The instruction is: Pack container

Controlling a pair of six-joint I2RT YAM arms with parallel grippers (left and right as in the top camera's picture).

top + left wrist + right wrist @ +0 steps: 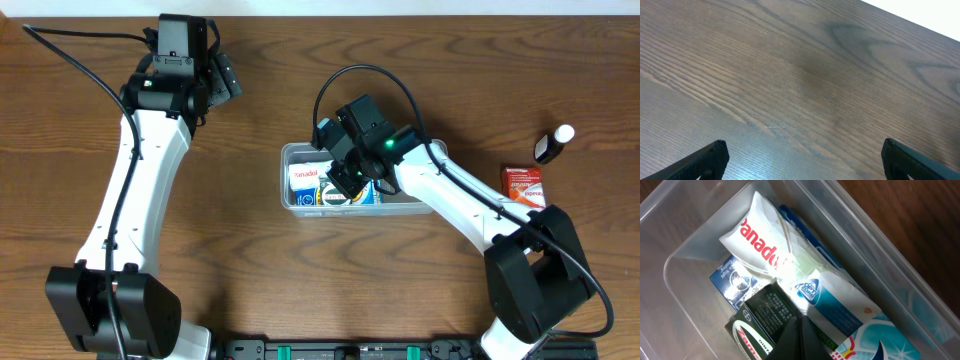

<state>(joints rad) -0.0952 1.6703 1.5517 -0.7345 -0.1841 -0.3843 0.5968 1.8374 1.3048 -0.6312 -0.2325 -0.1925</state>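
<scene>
My right gripper's fingers are shut together above the dark green box (333, 193) (757, 325). My right gripper would rise empty and the boxes would stay if I lifted it now.
The clear plastic container (287, 190) stands at the table's middle and holds several small boxes. My right gripper (346, 180) is down inside it, fingers shut together (801, 332) with nothing between them, tips resting over a dark green box (757, 325) and beside a white and blue box (837, 307). A white box with red lettering (762, 242) lies behind them against the container wall (690, 250). My left gripper (226, 80) is open and empty over bare wood (802, 152) at the far left.
A red box (523, 186) and a black bottle with a white cap (552, 143) lie on the table at the right, outside the container. The right arm's cable loops above the container.
</scene>
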